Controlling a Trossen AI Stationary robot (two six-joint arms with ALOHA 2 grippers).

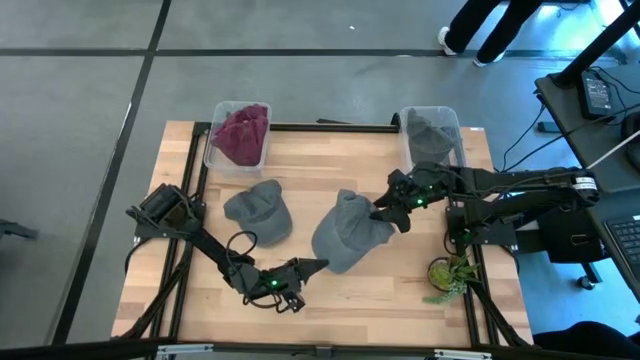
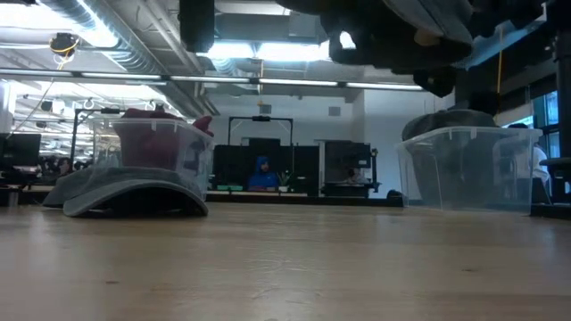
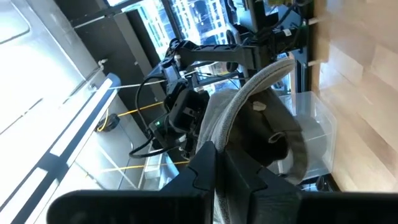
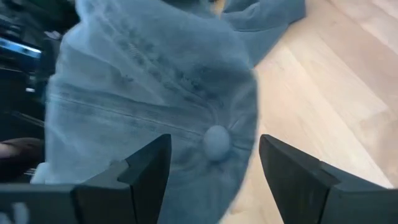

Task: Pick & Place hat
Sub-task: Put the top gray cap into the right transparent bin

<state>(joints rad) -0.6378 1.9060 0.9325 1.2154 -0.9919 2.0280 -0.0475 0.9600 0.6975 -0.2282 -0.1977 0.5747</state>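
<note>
I should next use my right gripper to grab the lifted grey cap by its top [image 1: 367, 208] [image 4: 216, 144] beside the top button. Then I can place it in a bin.
A grey cap [image 1: 348, 232] hangs lifted over the table's middle; in the low view it shows at the top [image 2: 428, 18]. My left gripper [image 1: 312, 266] comes from the near left and is shut on its brim. My right gripper [image 1: 392, 212] is open at the cap's crown. In the right wrist view the crown's button [image 4: 216, 138] sits between the open fingers [image 4: 214, 149]. A second grey cap [image 1: 260, 210] lies flat on the table by its brim and rim [image 2: 134, 192]. My left gripper [image 3: 221, 158] pinches the lifted cap's brim [image 3: 249, 102] at its edge between the two fingers, coming level from the table's near left. The cap is clear of the table. My right gripper: its fingers stand on either side of the crown; I cannot tell whether they touch.
A clear bin with maroon hats [image 1: 238, 135] stands at the far left edge and a clear bin with grey hats [image 1: 432, 135] at the far right. A small potted plant [image 1: 448, 272] sits near the right edge. Bare wood lies along the near edge.
</note>
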